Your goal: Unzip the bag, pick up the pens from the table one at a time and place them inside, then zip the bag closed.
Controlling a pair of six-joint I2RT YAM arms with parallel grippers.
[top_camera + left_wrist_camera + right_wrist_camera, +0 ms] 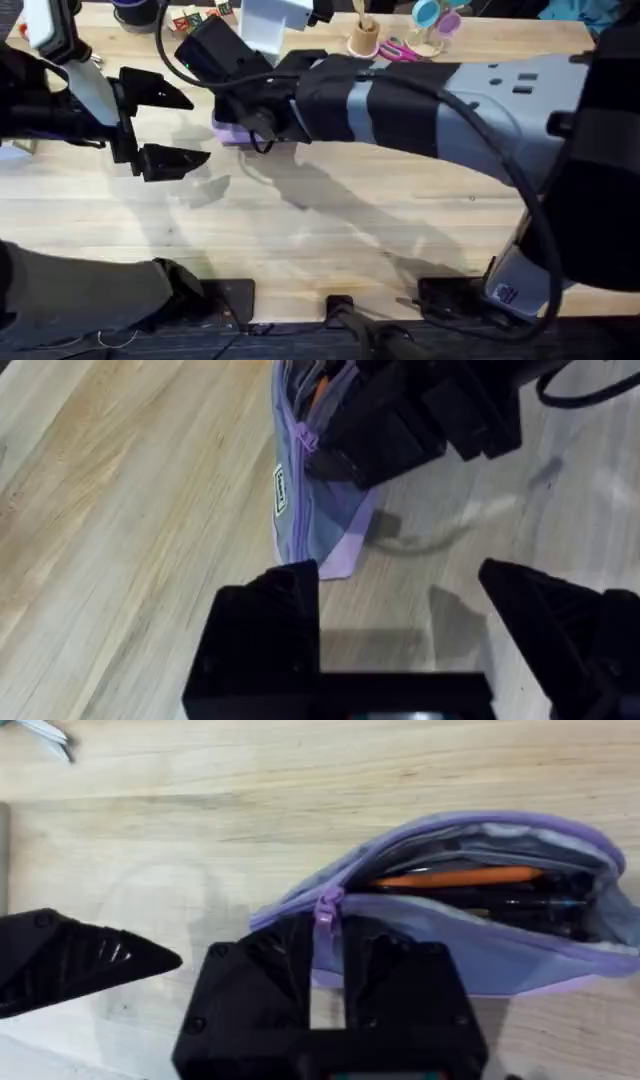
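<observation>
I need to grab the bag by its loose closed end (219,129) with my left gripper next, because my right gripper crowds the open part of the bag at the zipper pull.
The lavender bag (470,955) lies on the table (330,230) with its zipper open most of its length. Inside it I see dark pens (520,905) and an orange one (460,877). My right gripper (327,960) reaches across from the right and is shut on the purple zipper pull (325,908) at the bag's end. In the overhead view, the right gripper (250,128) covers most of the bag (232,135). My left gripper (165,125) hovers just left of the bag, open with nothing in it. The left wrist view shows the bag's end (310,520) beyond the left gripper (410,610).
A wooden cup (363,38), pink-handled scissors (395,48) and teal and pink items (430,15) stand along the far edge. Small blocks (190,18) lie at the back left. The right arm (450,110) spans the table's right half.
</observation>
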